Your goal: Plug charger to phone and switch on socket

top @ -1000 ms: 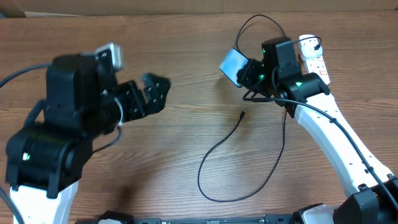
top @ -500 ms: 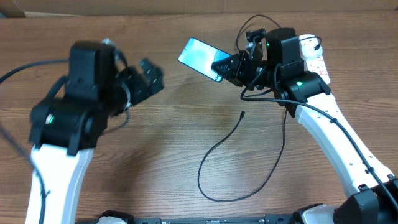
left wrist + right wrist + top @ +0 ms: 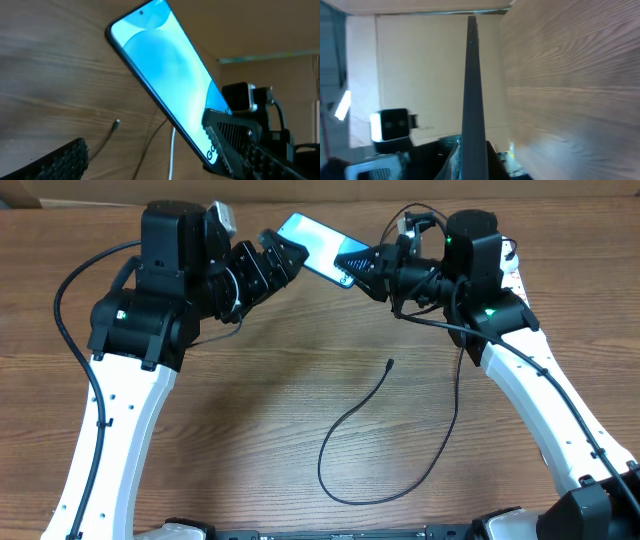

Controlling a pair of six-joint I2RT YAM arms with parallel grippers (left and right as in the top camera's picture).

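Observation:
The "Galaxy" end of the phone should stay free to plug in the charger, so my left gripper should grab the phone by its long side (image 3: pixel 311 247) (image 3: pixel 146 67) next.
The phone (image 3: pixel 312 243), teal screen up, is held in the air over the far middle of the table. My right gripper (image 3: pixel 356 267) is shut on its "Galaxy" end. My left gripper (image 3: pixel 277 258) is open just beside the phone's other end; I cannot tell if it touches. In the left wrist view the phone (image 3: pixel 165 75) slants across, clamped by the right gripper (image 3: pixel 227 137). In the right wrist view the phone (image 3: pixel 472 85) is edge-on between the jaws (image 3: pixel 472 160). The charger cable (image 3: pixel 345 420) loops on the table, tip (image 3: pixel 389 363) free. The socket (image 3: pixel 512 272) is mostly hidden behind the right arm.
The charger's loop covers the centre and near right of the wooden table (image 3: pixel 250 410). A cardboard wall runs along the far edge (image 3: pixel 100 190). A white cord (image 3: pixel 172 155) shows below the phone in the left wrist view.
The right gripper lifted the phone and swung it left, screen up. The left arm moved up and right until its open jaws reached the phone's free end.

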